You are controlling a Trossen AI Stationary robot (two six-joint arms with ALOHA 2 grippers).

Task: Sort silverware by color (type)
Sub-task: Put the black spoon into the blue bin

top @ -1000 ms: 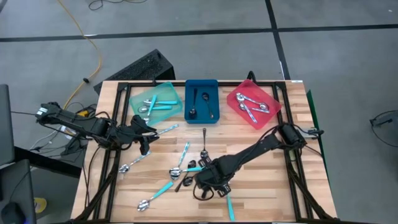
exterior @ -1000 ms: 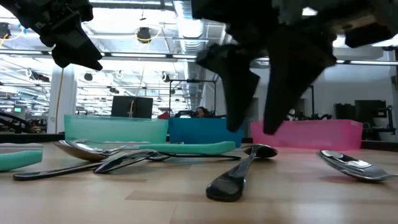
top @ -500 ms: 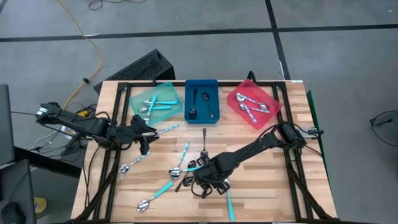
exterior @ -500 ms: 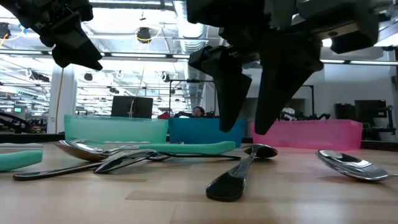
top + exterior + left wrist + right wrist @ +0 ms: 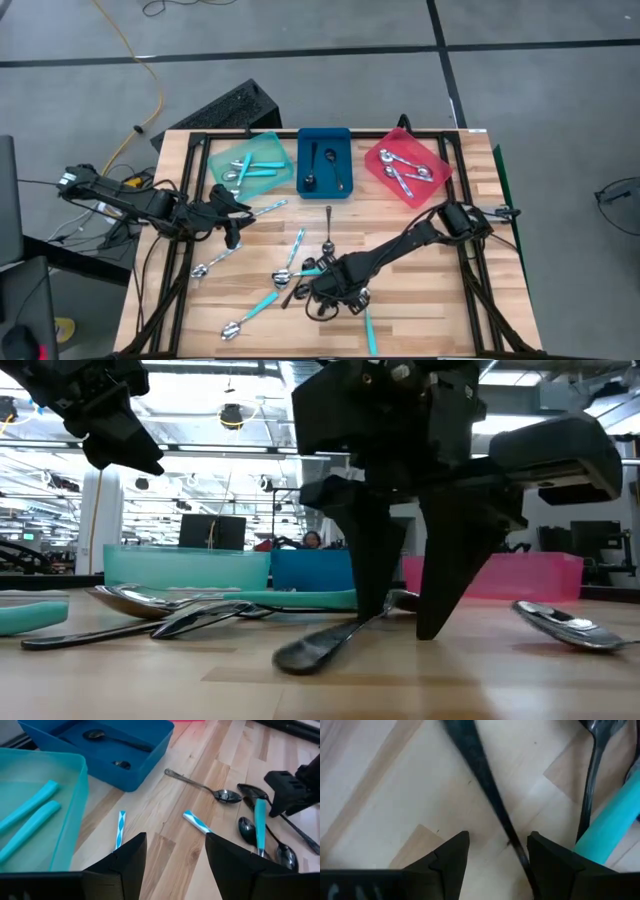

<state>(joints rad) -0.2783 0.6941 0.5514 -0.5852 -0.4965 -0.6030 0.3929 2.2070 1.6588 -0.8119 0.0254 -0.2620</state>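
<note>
Next, the right gripper grabs the black spoon by its slim neck (image 5: pixel 509 832) to sort it into the blue tray with the other black spoons.
Spoons lie scattered on the wooden table (image 5: pixel 430 300): teal-handled ones (image 5: pixel 262 304), silver ones (image 5: pixel 327 228) and black ones. My right gripper (image 5: pixel 335 293) is open and low over a black spoon (image 5: pixel 320 645) near the table's near edge. Its two fingers point down on either side of the spoon's handle (image 5: pixel 485 795), with their tips at the table top. My left gripper (image 5: pixel 235 215) waits open above the table's left part, near the teal tray (image 5: pixel 250 160). My right gripper (image 5: pixel 497 855) comes from above with its fingers across the black spoon's handle, one on each side. One fingertip (image 5: pixel 378 605) stands right against the handle (image 5: pixel 392 602) near the bowl. The spoon lies flat on the table.
Teal, blue (image 5: pixel 325 162) and red (image 5: pixel 407 168) trays stand along the far edge, each holding a few spoons. A teal-handled spoon (image 5: pixel 615 815) and another dark spoon (image 5: pixel 592 775) lie close beside my right gripper. Bare wood shows on the table's right part.
My right gripper has come down until its fingertips reach the table, staying open. The black spoon under it has turned on the table: its handle end has swung toward the table's left.
</note>
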